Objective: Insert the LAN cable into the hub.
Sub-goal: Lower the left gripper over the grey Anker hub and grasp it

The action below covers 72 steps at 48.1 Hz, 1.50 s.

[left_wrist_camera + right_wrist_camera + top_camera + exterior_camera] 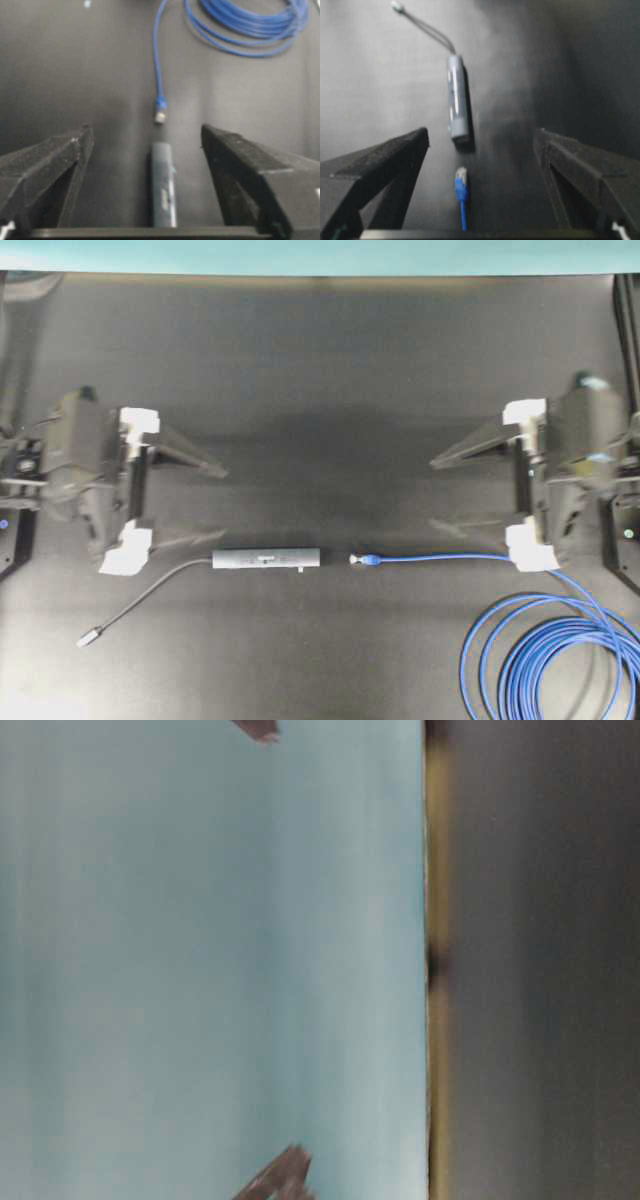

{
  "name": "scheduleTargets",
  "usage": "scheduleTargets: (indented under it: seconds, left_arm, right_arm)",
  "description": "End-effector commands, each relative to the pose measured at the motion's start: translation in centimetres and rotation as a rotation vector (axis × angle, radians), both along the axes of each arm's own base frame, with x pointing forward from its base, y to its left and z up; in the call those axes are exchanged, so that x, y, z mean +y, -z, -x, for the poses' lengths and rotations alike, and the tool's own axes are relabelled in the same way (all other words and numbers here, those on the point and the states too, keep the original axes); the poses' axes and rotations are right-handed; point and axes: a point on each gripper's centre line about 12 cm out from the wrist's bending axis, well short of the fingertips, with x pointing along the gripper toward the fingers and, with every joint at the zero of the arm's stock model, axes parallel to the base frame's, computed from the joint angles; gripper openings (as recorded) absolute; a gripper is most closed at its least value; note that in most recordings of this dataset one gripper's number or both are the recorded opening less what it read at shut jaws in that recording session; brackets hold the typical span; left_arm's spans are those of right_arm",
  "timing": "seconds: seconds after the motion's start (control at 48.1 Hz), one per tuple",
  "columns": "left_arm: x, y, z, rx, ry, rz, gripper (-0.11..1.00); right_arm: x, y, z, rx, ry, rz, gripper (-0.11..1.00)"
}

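My left gripper grabs the hub by its printed middle (pixel 266 558) next, so the hub's socket end (pixel 315 557) stays free for the LAN cable.
The hub (pixel 266 558), a slim grey bar, lies flat on the dark table, with its thin grey lead (pixel 150 595) trailing to the lower left. The LAN cable (pixel 440 557) lies in line with it, and its clear plug (pixel 358 559) points at the hub's right end across a small gap. My left gripper (pixel 222 502) stands open and empty just left of the hub. In the left wrist view the hub (pixel 163 185) shows between the spread fingers of the left gripper (pixel 146 131). My right gripper (pixel 440 497) is open and empty; the plug (pixel 461 176) shows between the right gripper's (pixel 481 134) fingers.
The cable's blue loops (pixel 550 660) are piled at the front right corner. The lead's small metal plug (pixel 88 637) rests at the front left. A teal backdrop (pixel 320 255) borders the table's far edge. The table-level view is blurred and shows only two finger ends.
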Motion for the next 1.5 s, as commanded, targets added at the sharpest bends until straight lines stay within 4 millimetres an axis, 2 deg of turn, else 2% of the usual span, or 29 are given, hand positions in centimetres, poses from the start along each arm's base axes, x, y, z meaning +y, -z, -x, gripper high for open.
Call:
scheduleTargets:
  seconds: [0.0, 0.291, 0.457, 0.665, 0.956, 1.475]
  left_arm:
    - [0.3, 0.1, -1.0, -0.014, -0.006, 0.0, 0.8]
    - [-0.7, 4.2, -3.1, -0.016, 0.029, 0.014, 0.85]
    - [-1.5, 7.2, -4.3, 0.008, 0.05, 0.036, 0.85]
    - [-2.9, 10.7, -4.8, 0.052, 0.084, 0.073, 0.85]
    - [-3.0, 13.5, -5.5, 0.059, 0.085, 0.08, 0.85]
    - [-2.9, 17.3, -6.4, 0.132, 0.079, 0.078, 0.84]
  right_arm:
    - [0.2, 0.7, -1.1, 0.027, 0.0, -0.007, 0.82]
    - [1.1, 3.1, -2.7, 0.068, -0.024, -0.004, 0.81]
    - [1.2, 3.4, -2.6, 0.083, -0.022, -0.018, 0.81]
    - [1.3, 3.5, -2.5, 0.087, -0.008, -0.054, 0.81]
    - [1.3, 3.5, -2.5, 0.089, -0.008, -0.057, 0.81]
    - [1.3, 3.6, -2.4, 0.096, 0.007, -0.088, 0.81]
